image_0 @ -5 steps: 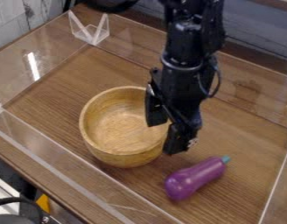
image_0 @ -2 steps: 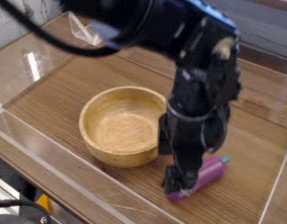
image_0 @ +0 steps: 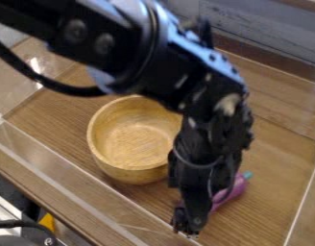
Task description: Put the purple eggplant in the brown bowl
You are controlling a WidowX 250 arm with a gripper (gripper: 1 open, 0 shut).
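Note:
The spread fingers are above the table, short of the purple eggplant (image_0: 230, 189), so closing now would miss. My gripper should move about 4 cm across toward the eggplant and about 2 cm down first, then close on it.
The brown bowl (image_0: 128, 141) is a round wooden bowl standing left of centre on the wooden table, with nothing in it. The purple eggplant (image_0: 230, 189) lies to its lower right; only its right end and teal stem tip show, since the black arm covers the rest. My gripper (image_0: 203, 205) points down near the eggplant's left part, low near the table. Its dark fingers (image_0: 186, 219) look spread apart and the gripper is open. The picture is blurred, so I cannot tell whether a finger touches the eggplant.
Clear acrylic walls (image_0: 64, 197) fence the wooden table (image_0: 282, 154) along the front and left. The bulky black arm (image_0: 147, 58) crosses from the upper left above the bowl. A yellow and black object (image_0: 45, 229) sits outside the front wall.
The arm has swung from beside the bowl's right rim down toward the front right. The gripper has dropped close to the eggplant and rolled at the wrist. It now hides most of the eggplant.

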